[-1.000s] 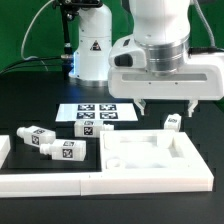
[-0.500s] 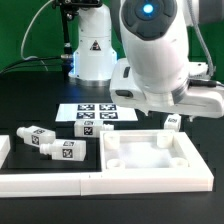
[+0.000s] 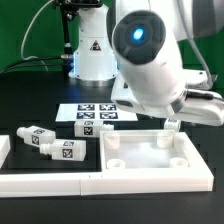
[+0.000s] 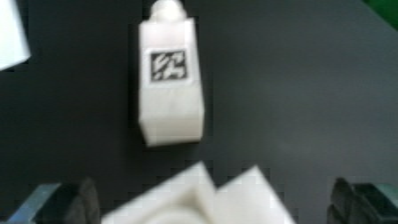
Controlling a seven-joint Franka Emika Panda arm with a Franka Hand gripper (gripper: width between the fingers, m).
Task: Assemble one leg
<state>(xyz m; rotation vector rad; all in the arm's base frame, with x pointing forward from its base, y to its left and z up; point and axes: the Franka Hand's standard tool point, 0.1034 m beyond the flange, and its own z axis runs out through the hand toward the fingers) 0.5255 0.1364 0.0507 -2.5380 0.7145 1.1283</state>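
The gripper should next grip the leg by its thick end (image 4: 173, 122), so that the leg's narrow end can be fitted into the white square panel.
A stubby white leg (image 4: 171, 85) with a black-and-white tag on its side lies on the black table ahead of my gripper (image 4: 214, 205). The gripper is open and empty. Its two dark fingers (image 4: 63, 200) stand wide apart at the frame's edge, short of the leg. In the exterior view this leg (image 3: 172, 125) sits just behind the far right corner of the white square panel (image 3: 150, 160), under my arm. The gripper's fingers are hidden there by the arm's body. Three more tagged legs (image 3: 38, 136) (image 3: 63, 150) lie at the exterior view's left.
A corner of the panel (image 4: 205, 195) juts between the fingers in the wrist view. The marker board (image 3: 95, 117) lies behind the panel. The long white L-shaped rail (image 3: 100, 183) runs along the front. A white robot base (image 3: 90, 50) stands at the back.
The arm has come lower and tilted, bringing the gripper down toward the leg behind the panel's far right corner. The parts on the table have not moved.
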